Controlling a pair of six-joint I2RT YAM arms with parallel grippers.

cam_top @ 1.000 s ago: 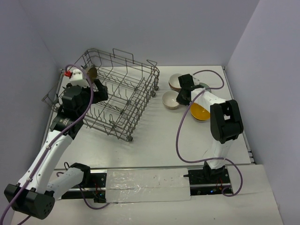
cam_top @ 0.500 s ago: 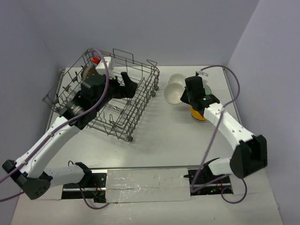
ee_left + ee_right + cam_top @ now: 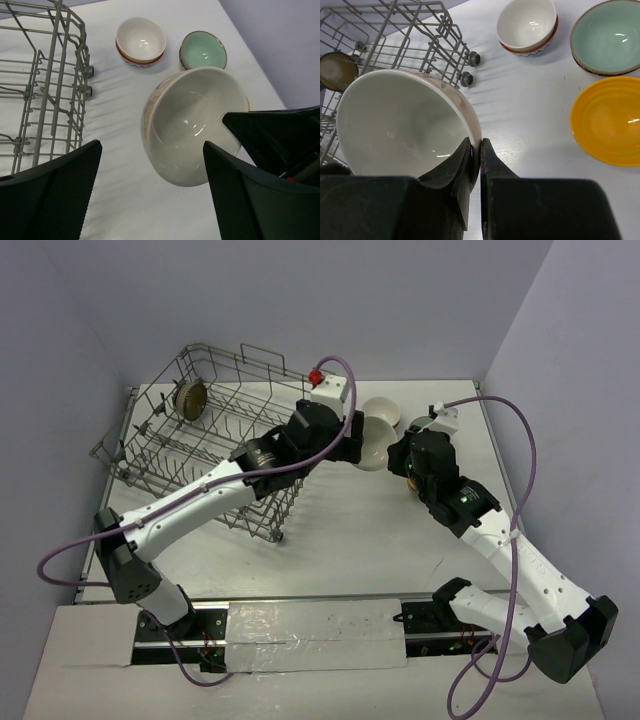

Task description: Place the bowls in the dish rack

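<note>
The cream bowl would stay in my right gripper if I lifted my left gripper now, because my left gripper's open fingers don't reach the bowl's rim.
A cream bowl (image 3: 395, 125) hangs tilted above the table, and my right gripper (image 3: 480, 150) is shut on its rim. From above, this bowl (image 3: 375, 445) is just right of the dish rack (image 3: 230, 440). My left gripper (image 3: 152, 145) is open, its fingers (image 3: 55, 195) spread wide just short of the cream bowl (image 3: 195, 125) and not touching it. On the table stand a white bowl with a patterned outside (image 3: 141, 40), a pale green bowl (image 3: 202, 50) and an orange-yellow bowl (image 3: 607, 120). A brown bowl (image 3: 190, 397) stands on edge in the rack's far left corner.
My left arm (image 3: 200, 495) reaches diagonally over the rack's near right corner. The rack's wheeled corner (image 3: 467, 67) is close to the held bowl. Grey walls stand behind and on both sides of the white table (image 3: 330, 530).
My left arm swung from the rack's left end across to the cream bowl. My right gripper lifted that bowl nearly straight up off the table.
</note>
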